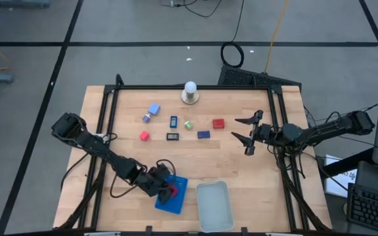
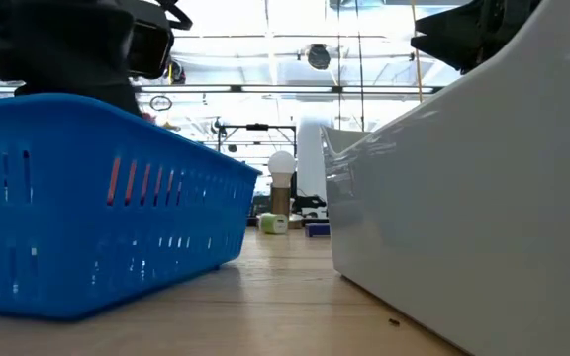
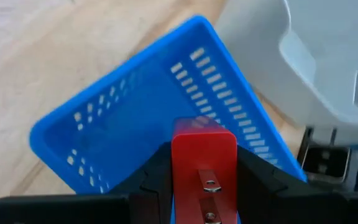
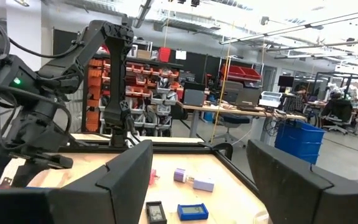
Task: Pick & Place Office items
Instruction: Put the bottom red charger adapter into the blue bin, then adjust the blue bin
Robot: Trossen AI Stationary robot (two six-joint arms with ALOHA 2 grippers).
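Note:
The red block's lower end sits low inside the blue tray's rim in the left wrist view and would stay inside. It is now time for my left gripper to release the block.
My left gripper [image 1: 170, 190] is over the blue tray [image 1: 176, 200] near the table's front edge, shut on a red block [image 3: 204, 155]. Red shows through the tray's slots [image 2: 117, 183] in the low view. The other office items lie on the far half of the table: a light blue block [image 1: 153, 109], a blue rectangle [image 1: 174, 121], a green bit [image 1: 188, 124], two red blocks [image 1: 218, 123] [image 1: 144, 136], a dark blue piece [image 1: 203, 134] and a black rectangular piece [image 1: 172, 137]. My right gripper [image 1: 247, 131] waits open, raised, at the table's right side. My left gripper pinches the red block by two opposite sides [image 3: 178, 168] between its two fingers [image 3: 157, 177]. The fingers slant down from the table's left side. The block sits inside the blue tray's outline; whether it touches the tray's floor I cannot tell.
A light grey tray [image 1: 214, 205] stands right beside the blue tray, toward the table's right. A white ball on a round base [image 1: 189, 92] stands at the far edge. A dark frame [image 1: 110, 111] borders the table's left, far and right sides.

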